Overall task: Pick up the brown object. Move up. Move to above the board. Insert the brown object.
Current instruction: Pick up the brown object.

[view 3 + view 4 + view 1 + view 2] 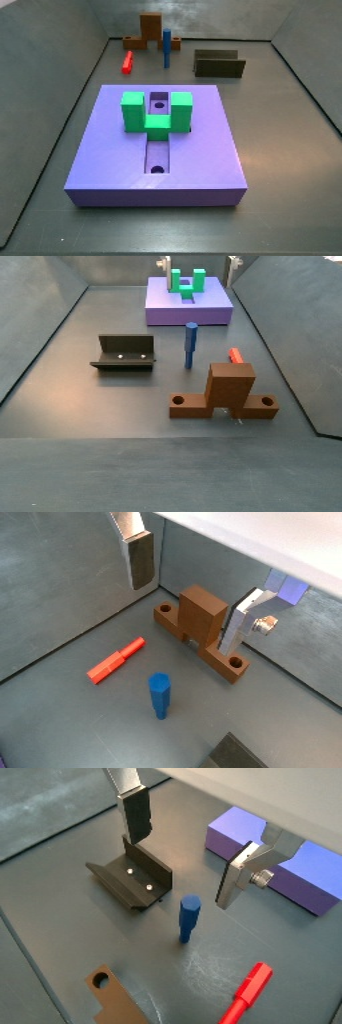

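Observation:
My gripper grabs the upright block [202,613] at its middle next, to insert the brown object.
The brown object [201,630] is an orange-brown bar with an upright block at its middle. It lies on the grey floor near a wall and also shows in both side views [147,35] [227,394]. The board [160,140] is a purple-blue slab with a green U-shaped block [156,112] and a central groove. It also shows in a side view [189,301]. My gripper [183,612] hangs open and empty above the floor, well clear of the brown object. It also shows in a wrist view [182,870], and nothing is between the fingers [138,557].
A blue peg [160,695] stands upright and a red peg [116,660] lies flat beside the brown object. A dark olive channelled block [131,878] sits near the blue peg [190,918]. Grey walls enclose the floor.

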